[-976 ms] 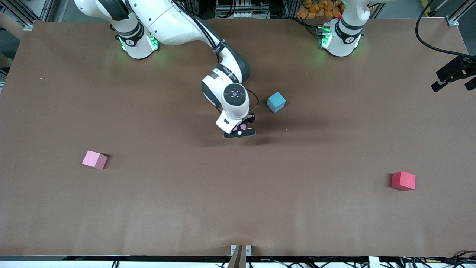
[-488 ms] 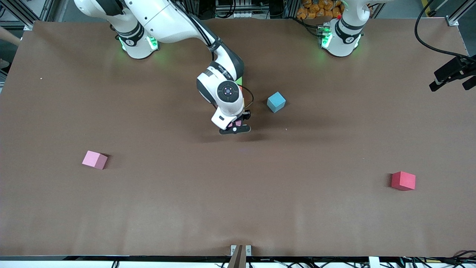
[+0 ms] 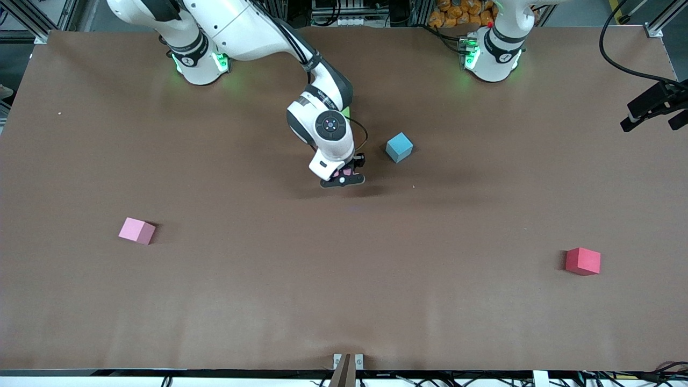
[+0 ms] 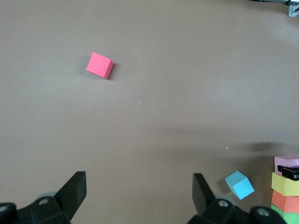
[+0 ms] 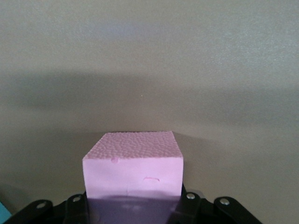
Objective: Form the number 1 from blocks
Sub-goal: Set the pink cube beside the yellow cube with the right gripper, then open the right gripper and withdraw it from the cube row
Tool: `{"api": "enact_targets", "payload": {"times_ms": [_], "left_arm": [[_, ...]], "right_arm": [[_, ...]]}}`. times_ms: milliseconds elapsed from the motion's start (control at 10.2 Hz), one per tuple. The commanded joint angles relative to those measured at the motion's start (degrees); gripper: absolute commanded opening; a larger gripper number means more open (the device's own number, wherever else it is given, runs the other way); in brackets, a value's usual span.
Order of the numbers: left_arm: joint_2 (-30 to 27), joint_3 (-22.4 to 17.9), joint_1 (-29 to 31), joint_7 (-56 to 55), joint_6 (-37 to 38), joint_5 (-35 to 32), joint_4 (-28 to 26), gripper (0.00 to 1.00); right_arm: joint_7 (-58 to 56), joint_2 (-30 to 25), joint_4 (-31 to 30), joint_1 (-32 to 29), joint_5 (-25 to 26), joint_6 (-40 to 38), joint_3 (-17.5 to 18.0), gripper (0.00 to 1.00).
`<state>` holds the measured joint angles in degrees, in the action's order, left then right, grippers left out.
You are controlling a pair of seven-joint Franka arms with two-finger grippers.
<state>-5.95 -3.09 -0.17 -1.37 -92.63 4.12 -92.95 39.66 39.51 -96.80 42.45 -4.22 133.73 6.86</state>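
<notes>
The purple block's lower edge [image 5: 140, 133] rests on the tabletop in the right wrist view, so my right gripper should open.
My right gripper [image 3: 342, 179] is shut on a pink block [image 5: 133, 168], low over the middle of the table. In the left wrist view that pink block [image 4: 285, 162] sits at the end of a row with yellow [image 4: 285, 183], orange [image 4: 285, 200] and green [image 4: 279, 210] blocks. The right arm hides most of this row in the front view, where only a green sliver [image 3: 345, 113] shows. A light blue block [image 3: 399, 147] lies beside the row. Another pink block [image 3: 137, 230] and a red block [image 3: 582, 261] lie apart, nearer the front camera. My left gripper [image 4: 138, 191] hangs open high above the table, holding nothing.
My black left gripper and a cable overhang the table edge at the left arm's end. The left arm's base [image 3: 492, 54] stands at the table's edge, and that arm waits. Brown table surface [image 3: 344, 279] stretches between the other pink block and the red block.
My right gripper has carried the pink block a short way toward the robots' bases, closer to the row. The loose blocks have not moved.
</notes>
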Motion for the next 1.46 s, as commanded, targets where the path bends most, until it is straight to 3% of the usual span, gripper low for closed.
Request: {"api": "enact_targets", "payload": {"times_ms": [0,98,488,586,781,976,1074,1367], "left_arm": [[0.4,-0.2,-0.2,1.4,1.3,-0.3,1.4,1.00],[0.4,-0.2,-0.2,1.4,1.3,-0.3,1.4,1.00],[0.4,-0.2,-0.2,1.4,1.3,-0.3,1.4,1.00],[0.4,-0.2,-0.2,1.4,1.3,-0.3,1.4,1.00],[0.5,-0.2,-0.2,1.4,1.3,-0.3,1.4,1.00],[0.5,-0.2,-0.3,1.3,1.3,-0.3,1.3,1.00],[0.5,-0.2,-0.3,1.3,1.2,-0.3,1.4,1.00],[0.5,-0.2,-0.3,1.3,1.3,-0.3,1.4,1.00]], "right_arm": [[4.4,-2.2,-2.4,-1.0,1.2,0.0,1.0,0.85],[5.1,-2.4,-2.4,-1.1,1.2,0.0,1.0,1.00],[4.7,-8.6,-2.0,-6.0,1.2,-4.9,1.7,1.00],[4.2,-10.0,-1.8,-9.5,1.2,-6.4,3.2,1.00],[2.4,-12.3,-0.9,-20.9,4.0,-9.3,9.7,1.00],[-8.9,-15.2,-0.6,-32.9,6.3,-15.4,13.2,1.00],[-16.4,-17.8,-0.8,-36.0,6.4,-19.9,12.4,1.00],[-36.1,-22.3,-0.9,-38.8,5.8,-25.8,0.6,1.00]]}}
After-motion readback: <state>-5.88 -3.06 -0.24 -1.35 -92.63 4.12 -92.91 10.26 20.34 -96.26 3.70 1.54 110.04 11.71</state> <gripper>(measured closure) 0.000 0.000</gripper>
